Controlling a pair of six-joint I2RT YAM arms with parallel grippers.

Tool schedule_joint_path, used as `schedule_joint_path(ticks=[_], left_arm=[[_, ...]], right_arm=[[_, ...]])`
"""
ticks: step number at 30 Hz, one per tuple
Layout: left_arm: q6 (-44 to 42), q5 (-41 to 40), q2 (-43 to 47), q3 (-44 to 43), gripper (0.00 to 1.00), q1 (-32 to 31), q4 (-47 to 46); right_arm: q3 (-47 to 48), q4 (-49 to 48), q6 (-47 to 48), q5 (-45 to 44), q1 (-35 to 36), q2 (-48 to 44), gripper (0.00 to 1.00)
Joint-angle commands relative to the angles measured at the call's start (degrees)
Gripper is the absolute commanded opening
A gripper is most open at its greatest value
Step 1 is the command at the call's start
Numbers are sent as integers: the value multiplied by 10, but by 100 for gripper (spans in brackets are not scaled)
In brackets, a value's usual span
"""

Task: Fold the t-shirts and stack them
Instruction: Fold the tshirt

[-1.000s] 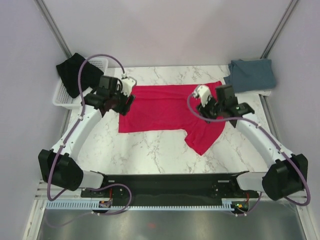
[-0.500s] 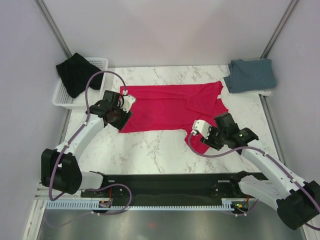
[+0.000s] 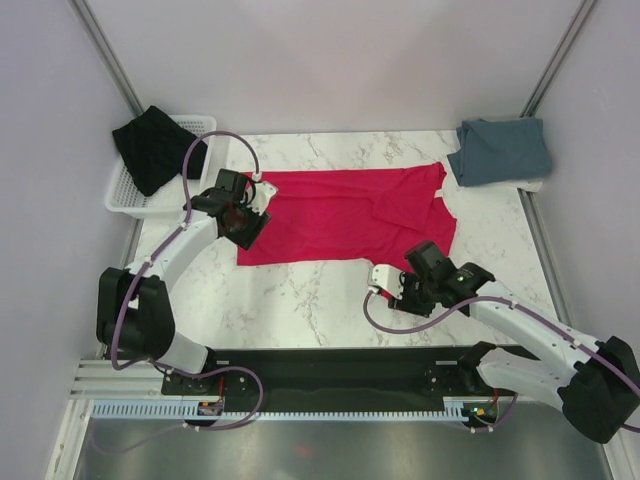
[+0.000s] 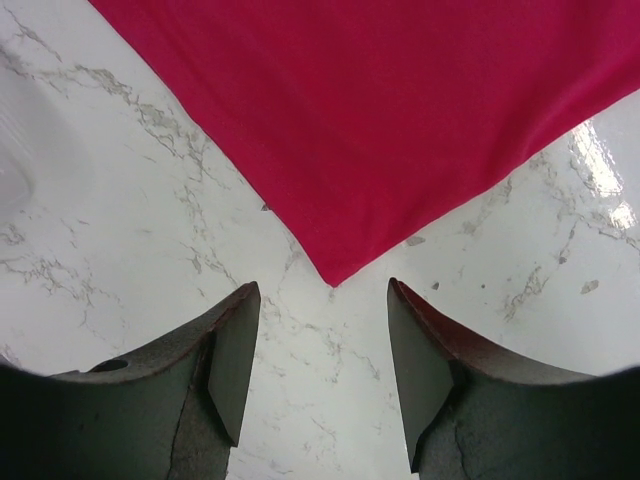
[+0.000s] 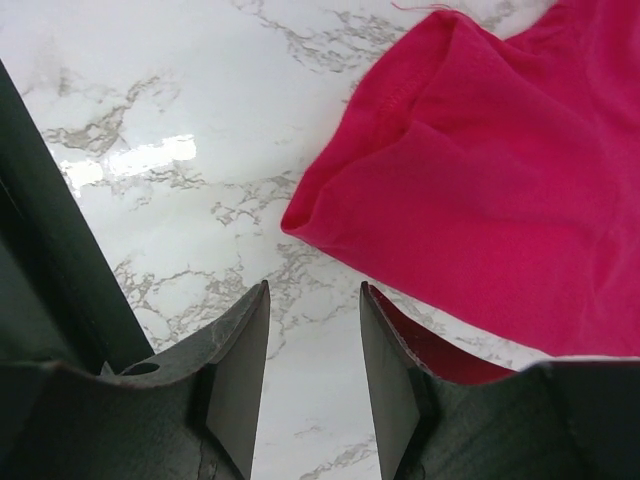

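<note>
The near side of the t-shirt needs to be folded over its far side, so my right gripper will next grab the red t-shirt [image 3: 340, 215] by the tip of its near sleeve [image 3: 387, 296].
The red t-shirt [image 3: 340, 215] lies spread flat on the marble table. My left gripper [image 3: 244, 222] hovers at its left edge, open and empty. In the left wrist view a pointed corner of the red shirt [image 4: 400, 120] lies just ahead of the open left gripper [image 4: 325, 300]. My right gripper [image 3: 403, 294] is open and empty at the shirt's near right sleeve. In the right wrist view that folded red sleeve edge [image 5: 480, 180] lies just ahead of the gripper [image 5: 315, 295]. The black t-shirt [image 3: 150, 150] drapes over the basket. The blue-grey t-shirt [image 3: 505, 150] lies folded at the back right.
A white plastic basket [image 3: 135, 195] stands at the back left edge under the black shirt. The black arm-base bar [image 3: 350, 365] runs along the near edge and shows at the left of the right wrist view [image 5: 40, 250]. Grey walls enclose the table.
My right arm has swung from the shirt's upper right side toward the near edge, down to the lower sleeve. My left gripper moved nearer along the shirt's left edge, then back a little.
</note>
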State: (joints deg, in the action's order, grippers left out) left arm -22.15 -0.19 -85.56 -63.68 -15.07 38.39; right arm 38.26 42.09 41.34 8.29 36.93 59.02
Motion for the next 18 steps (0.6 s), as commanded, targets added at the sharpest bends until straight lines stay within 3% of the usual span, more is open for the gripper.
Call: schedule_joint_path(ticks=[1,18], left_arm=[[8,-14,-13,-28,62,2,-17],[16,-17,-35,-50,62,2,-14]], right_arm=[[-13,-31,-10,10,23,14,49],[-33,-74,1,-18,39,64,51]])
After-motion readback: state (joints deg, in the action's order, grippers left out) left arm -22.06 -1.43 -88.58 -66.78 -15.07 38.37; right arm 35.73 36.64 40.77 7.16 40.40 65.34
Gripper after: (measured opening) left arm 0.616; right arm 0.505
